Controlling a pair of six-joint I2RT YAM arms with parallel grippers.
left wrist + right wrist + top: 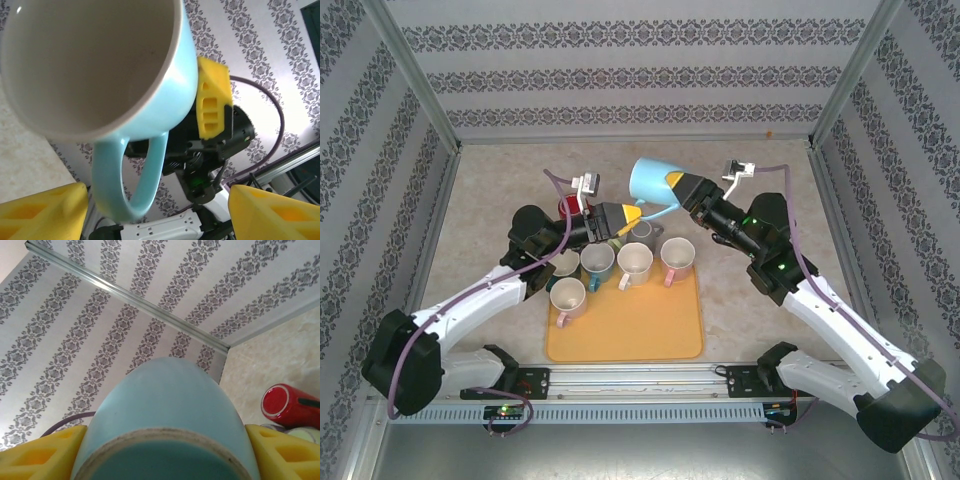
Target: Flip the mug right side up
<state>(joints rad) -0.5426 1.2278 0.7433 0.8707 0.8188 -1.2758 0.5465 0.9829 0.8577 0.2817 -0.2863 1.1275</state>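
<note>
I will grab the light blue mug by its handle [658,213] [126,202] with my left gripper next. That leaves the mug's base free, so I can set the mug right side up.
A light blue mug [648,180] hangs in the air above the back of the table, tipped onto its side. My right gripper [674,190] is shut on it, one yellow finger [40,455] on each side near the base [170,460], which faces the right wrist camera. The mug's white inside [90,60] faces the left wrist camera, and its handle [150,170] hangs down. My left gripper [628,213] is open just below and left of the mug. Its fingers [45,210] stand wide on either side of the handle without touching it.
An orange tray [650,325] lies at the front middle with several upright mugs [635,260] along its back edge. A red mug [287,405] lies behind the left arm [570,205]. Patterned walls close in the table on three sides.
</note>
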